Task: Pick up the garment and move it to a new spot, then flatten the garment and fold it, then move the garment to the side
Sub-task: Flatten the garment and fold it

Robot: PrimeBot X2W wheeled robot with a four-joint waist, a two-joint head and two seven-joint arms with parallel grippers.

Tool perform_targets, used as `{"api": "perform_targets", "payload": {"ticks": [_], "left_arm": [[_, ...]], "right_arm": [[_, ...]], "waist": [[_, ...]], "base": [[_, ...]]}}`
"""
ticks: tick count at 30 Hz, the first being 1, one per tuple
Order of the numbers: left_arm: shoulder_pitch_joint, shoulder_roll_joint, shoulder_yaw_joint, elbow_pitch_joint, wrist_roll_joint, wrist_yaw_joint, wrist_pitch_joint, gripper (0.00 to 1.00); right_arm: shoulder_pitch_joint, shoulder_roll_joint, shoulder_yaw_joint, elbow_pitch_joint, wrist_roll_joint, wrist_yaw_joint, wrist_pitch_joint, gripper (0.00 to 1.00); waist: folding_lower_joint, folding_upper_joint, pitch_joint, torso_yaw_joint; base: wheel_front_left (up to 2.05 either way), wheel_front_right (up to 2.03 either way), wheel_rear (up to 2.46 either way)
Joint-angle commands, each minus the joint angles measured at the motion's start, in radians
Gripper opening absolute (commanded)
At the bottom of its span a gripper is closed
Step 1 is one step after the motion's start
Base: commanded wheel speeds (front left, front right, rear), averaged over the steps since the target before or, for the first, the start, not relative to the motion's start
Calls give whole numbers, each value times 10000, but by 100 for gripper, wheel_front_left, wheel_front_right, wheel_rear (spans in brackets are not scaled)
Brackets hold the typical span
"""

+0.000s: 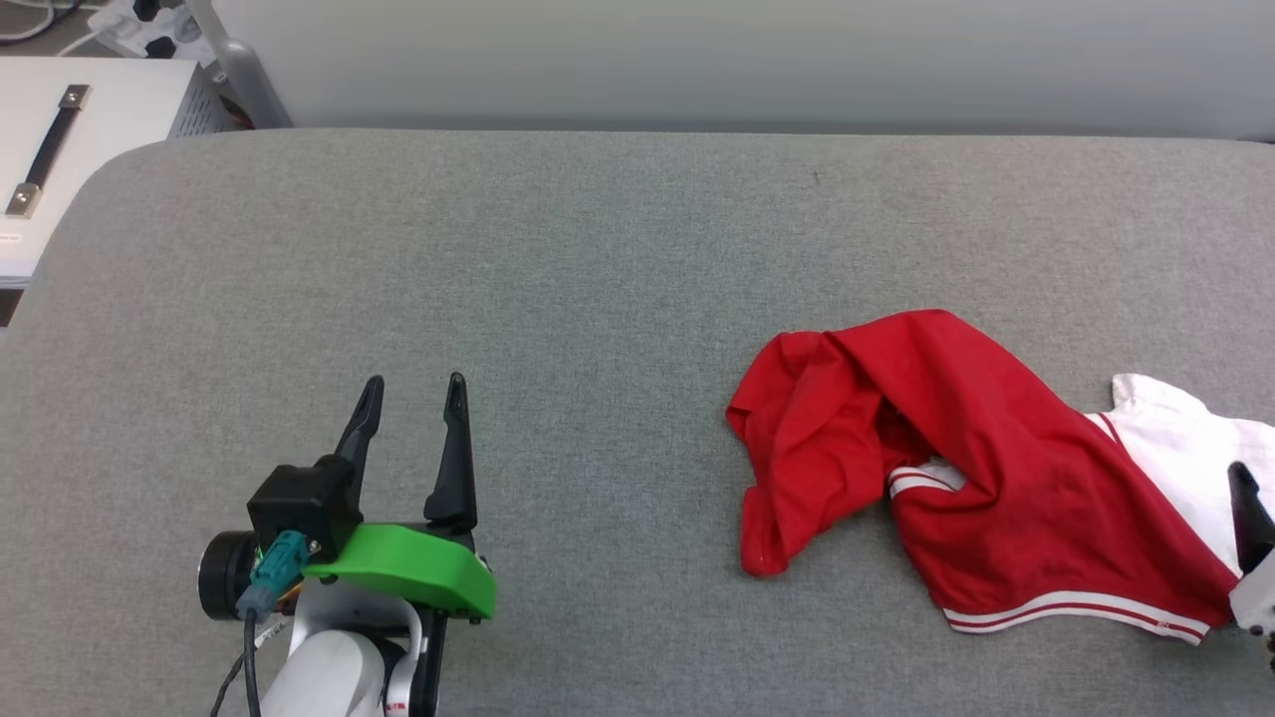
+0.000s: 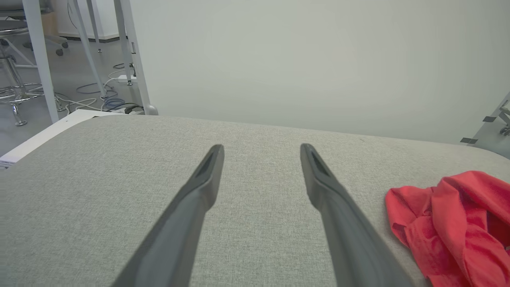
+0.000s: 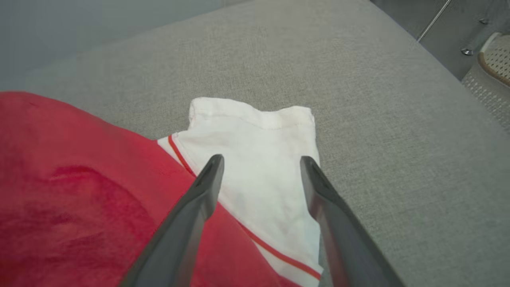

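The bunched red corner (image 1: 798,436) stands up in folds while the striped neck side lies flat, so my left gripper will pick up the garment (image 1: 996,478) by that corner next.
The garment (image 1: 996,478), a red jersey T-shirt with a white sleeve and white-striped trim, lies crumpled on the right of the grey cloth-covered table (image 1: 598,279). Its red bulk (image 2: 454,223) shows at the right edge of the left wrist view. My left gripper (image 1: 413,393) stands open over bare table at the lower left, far from the shirt, with nothing between its fingers (image 2: 261,149). My right gripper (image 3: 261,161) is open just above the white sleeve (image 3: 259,159), its fingers apart on either side of the cloth. One dark right fingertip (image 1: 1243,488) shows at the right edge of the head view.
A white cabinet with a black handle (image 1: 70,129) stands beyond the table's left corner. A pale wall runs behind the far edge. Chair legs and cables (image 2: 59,87) lie on the floor to the left. A woven basket (image 3: 496,59) sits past the table's right edge.
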Motion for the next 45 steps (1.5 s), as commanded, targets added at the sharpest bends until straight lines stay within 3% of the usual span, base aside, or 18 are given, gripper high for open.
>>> {"api": "perform_targets", "payload": {"ticks": [1, 9, 16, 25, 31, 40, 45], "left_arm": [[135, 80, 24, 14, -75, 71, 53, 100], [389, 194, 98, -2, -196, 171, 164, 100], [595, 274, 114, 16, -283, 255, 294, 100], [536, 378, -231, 60, -218, 178, 766, 100], [-389, 120, -1667, 177, 221, -464, 2112, 100], [-2546, -632, -3992, 1009, 791, -2170, 4349, 100], [-3460, -609, -4761, 1843, 1014, -2870, 5360, 100]], "right_arm": [[20, 221, -44, -269, -326, -7, -472, 100], [361, 1341, 420, -1945, -1530, -7, -1788, 100], [1143, 2140, 1227, -3643, -2007, -7, -1803, 100], [1838, 2468, 1969, -4942, -2310, -7, -1603, 100], [1924, 2511, 2132, -5325, -2379, -7, -1474, 100], [1650, 2458, 2228, -5557, -2334, -7, -1524, 100], [1484, 2413, 2284, -5513, -2243, -7, -1643, 100]], "waist": [[0, 0, -185, 80], [0, 0, -492, 110], [0, 0, -770, -5], [0, 0, -955, -249], [0, 0, -713, -621], [0, 0, 150, -1609], [0, 0, 646, -2035]], "base": [[0, 0, 0], [0, 0, 0], [0, 0, 0], [0, 0, 0], [0, 0, 0], [0, 0, 0], [0, 0, 0]]}}
